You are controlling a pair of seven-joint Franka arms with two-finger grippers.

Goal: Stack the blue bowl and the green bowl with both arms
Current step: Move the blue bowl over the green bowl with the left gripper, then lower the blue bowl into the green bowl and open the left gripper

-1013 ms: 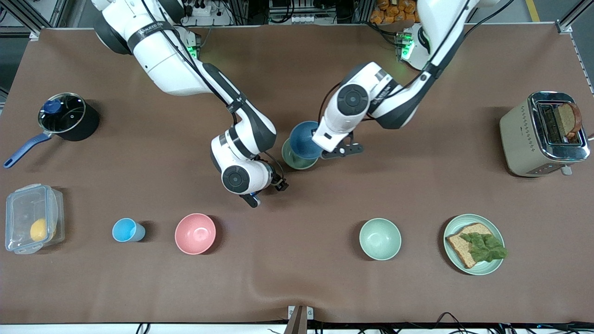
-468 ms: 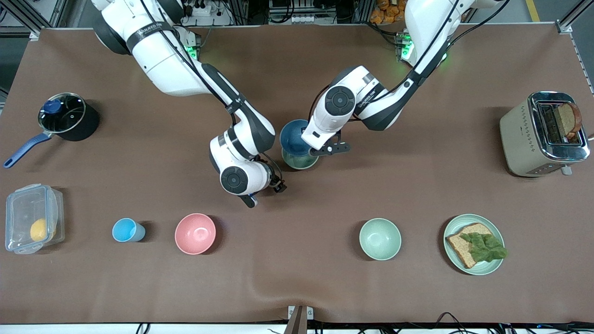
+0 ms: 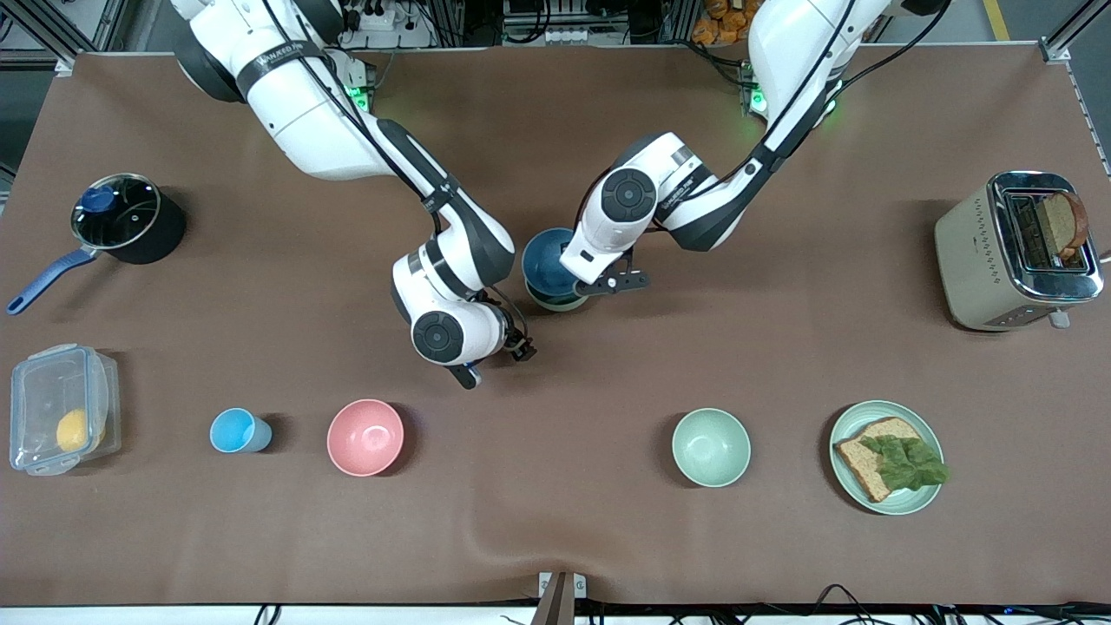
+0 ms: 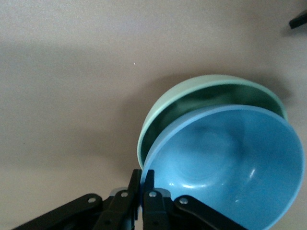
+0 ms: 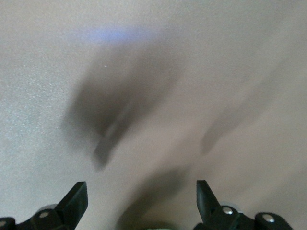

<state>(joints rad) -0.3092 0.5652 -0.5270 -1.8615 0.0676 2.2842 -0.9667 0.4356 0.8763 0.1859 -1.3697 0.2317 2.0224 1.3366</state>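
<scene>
The green bowl's inside shows past the tilted blue rim, so it's too early for my left gripper to let go of the blue bowl. I should move it about 3 cm across, over the middle of the green bowl, and lower it about 1 cm first, then open the gripper.
The blue bowl [image 3: 545,263] sits tilted, partly inside the green bowl [image 3: 564,303], in the middle of the table. Only a sliver of the green bowl shows under it in the front view. In the left wrist view the blue bowl [image 4: 225,167] overlaps the green bowl [image 4: 211,93], whose inside shows above the blue rim. My left gripper [image 4: 142,179] is shut on the blue bowl's rim; in the front view the left gripper [image 3: 583,279] is at the bowl's edge. My right gripper [image 3: 496,363] is open and empty, low over bare table beside the bowls [image 5: 140,196].
Nearer the front camera stand a sky-blue cup [image 3: 234,430], a pink bowl [image 3: 365,437], a mint-green bowl [image 3: 711,447] and a plate [image 3: 911,496] with a sandwich. A toaster [image 3: 1015,252] stands at the left arm's end; a pot [image 3: 126,217] and a plastic box [image 3: 61,421] at the right arm's.
My left gripper has carried the blue bowl toward the right arm's end and down over the green bowl, which is now almost covered. The right arm has hardly moved.
</scene>
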